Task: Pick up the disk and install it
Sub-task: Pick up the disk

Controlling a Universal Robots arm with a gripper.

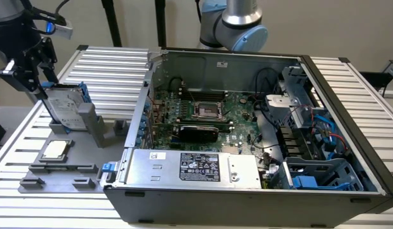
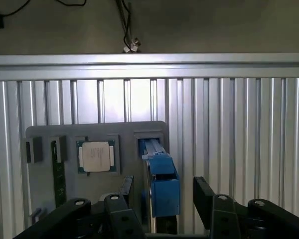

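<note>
My gripper needs to grab the disk next by its blue carrier bar [image 2: 162, 181], to install the disk in the open computer case.
The disk [image 1: 64, 106] stands on edge in a slot of the grey fixture plate [image 1: 66, 164], at the exterior view's left; its silver face and blue rails show. In the wrist view its blue carrier rail [image 2: 162, 181] runs between my two black fingers [image 2: 203, 191]. My gripper [image 1: 42, 91] hangs just over the disk's upper end and is open [image 2: 164, 193]. Its fingers straddle the rail, and a gap shows on one side.
A small square CPU chip [image 1: 55, 149] lies on the fixture plate beside the disk. The open computer case [image 1: 247, 119] holds the motherboard, a silver power-supply box [image 1: 196, 167] and a drive cage with blue parts [image 1: 320, 176]. All of it rests on a ribbed aluminium table [image 1: 107, 62].
</note>
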